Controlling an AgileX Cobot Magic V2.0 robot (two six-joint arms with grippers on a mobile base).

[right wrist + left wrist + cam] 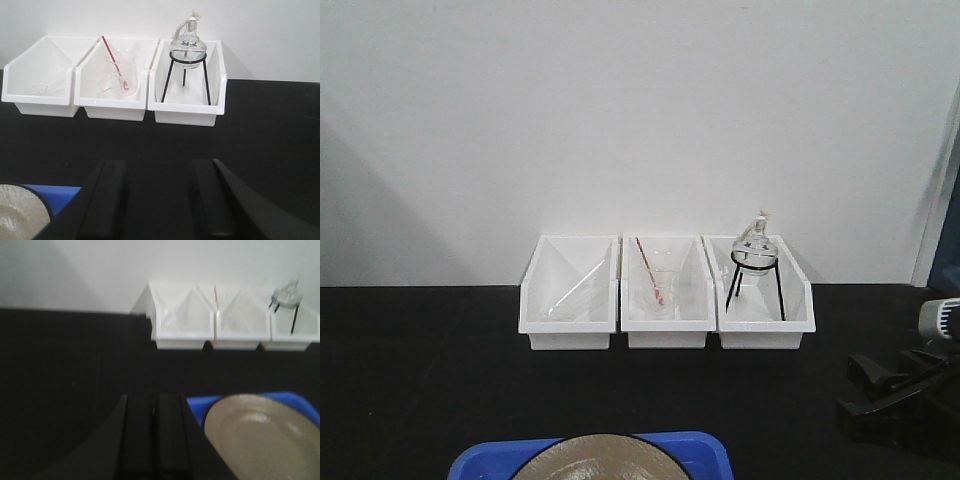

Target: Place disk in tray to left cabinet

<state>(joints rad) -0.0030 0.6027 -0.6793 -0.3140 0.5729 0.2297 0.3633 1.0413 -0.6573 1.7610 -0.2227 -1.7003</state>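
Note:
My left gripper takes hold of the blue tray by its rim next, to help carry the tray away from the table with the disk [592,460] in it.
The beige disk [592,460] with its thin black rim lies in the blue tray [705,447] at the near edge of the black table. In the left wrist view the disk [265,440] fills most of the tray [199,406], just right of my left gripper [154,412], whose jaws are pressed together on nothing. My right gripper [157,172] hovers open over the bare table. Its view catches the tray's corner [56,196] and the disk's edge [17,214] to its left. The left cabinet is out of view.
Three white open-front bins [666,292] stand in a row against the white wall. They hold glassware, a flask with a red rod [121,72], and a glass burner on a black tripod [188,47]. My right arm [905,395] rests at the table's right side.

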